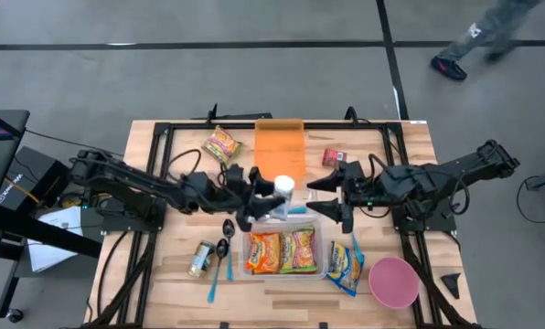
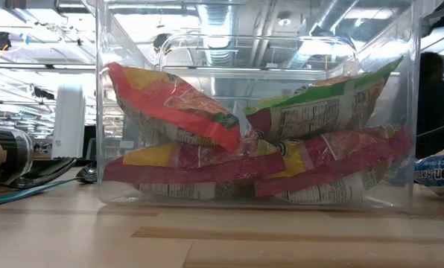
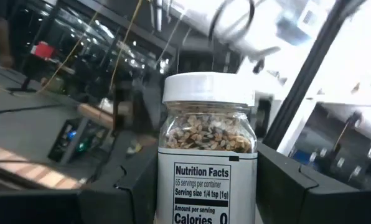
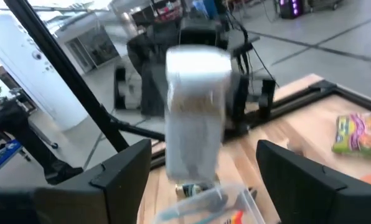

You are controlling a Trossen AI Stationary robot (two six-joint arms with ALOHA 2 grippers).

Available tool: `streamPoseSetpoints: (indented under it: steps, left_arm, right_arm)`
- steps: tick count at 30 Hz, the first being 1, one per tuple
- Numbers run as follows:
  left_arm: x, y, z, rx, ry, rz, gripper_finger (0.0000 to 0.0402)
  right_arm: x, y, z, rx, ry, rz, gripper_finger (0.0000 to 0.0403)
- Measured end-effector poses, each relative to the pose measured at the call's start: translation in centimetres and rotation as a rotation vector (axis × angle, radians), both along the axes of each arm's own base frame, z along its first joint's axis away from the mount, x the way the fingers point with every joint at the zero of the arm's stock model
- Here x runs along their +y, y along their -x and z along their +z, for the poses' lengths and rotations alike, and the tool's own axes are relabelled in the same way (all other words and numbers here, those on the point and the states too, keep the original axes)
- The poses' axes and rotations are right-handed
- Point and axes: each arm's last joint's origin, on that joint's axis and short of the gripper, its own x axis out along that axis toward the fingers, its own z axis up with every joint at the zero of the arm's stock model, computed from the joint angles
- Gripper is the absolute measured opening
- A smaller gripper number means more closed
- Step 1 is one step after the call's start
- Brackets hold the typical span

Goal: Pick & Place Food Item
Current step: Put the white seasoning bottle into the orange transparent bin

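Note:
The robot's right hand will take the jar from the left gripper next, so it should grab the jar by its white lid (image 1: 284, 183) (image 4: 198, 62).
A clear spice jar (image 1: 283, 188) with a white lid, seeds inside and a nutrition label hangs in the air over the far edge of the clear container (image 1: 246, 254). My left gripper (image 1: 269, 197) is shut on it; the left wrist view shows the jar (image 3: 207, 143) close up. My right gripper (image 1: 325, 198) stands open just right of the jar, its fingers level and pointing at it without touching. In the right wrist view the jar (image 4: 195, 118) is a white blur ahead. Several noodle packets (image 2: 177, 104) lie stacked inside the container (image 2: 106, 112). My left gripper pinches the jar's labelled body (image 3: 163, 186) below the lid between its two fingers (image 3: 126, 190), one on each side. The fingers come in about level from the table's left. The jar stands upright, lid up, lifted clear of the table and the container.
An orange board (image 1: 280, 146), a noodle packet (image 1: 222, 143) and a small red box (image 1: 334, 157) lie at the far side. A pink bowl (image 1: 393, 281) and a blue packet (image 1: 346, 265) sit right of the container; a lying jar (image 1: 199, 259) and spoons (image 1: 225, 249) sit to its left.

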Motion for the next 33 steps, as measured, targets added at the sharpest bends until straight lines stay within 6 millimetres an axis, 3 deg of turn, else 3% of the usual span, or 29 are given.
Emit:
streamPoseSetpoints:
  steps: [10,19,33]
  left_arm:
    - [-1.6,-1.3,-2.5,0.101,-0.104,-0.013,0.0196]
    - [-2.1,-3.0,-2.2,0.170,-0.172,-0.033,0.0196]
    - [-1.9,-3.0,-1.9,0.175,-0.175,-0.031,0.0196]
  right_arm:
    - [0.0,0.0,0.1,-0.014,0.000,0.004,0.0285]
    - [-0.1,-1.7,-1.2,0.050,-0.018,0.073,0.0286]
    - [-0.9,-2.2,-1.8,0.093,-0.044,0.110,0.0286]
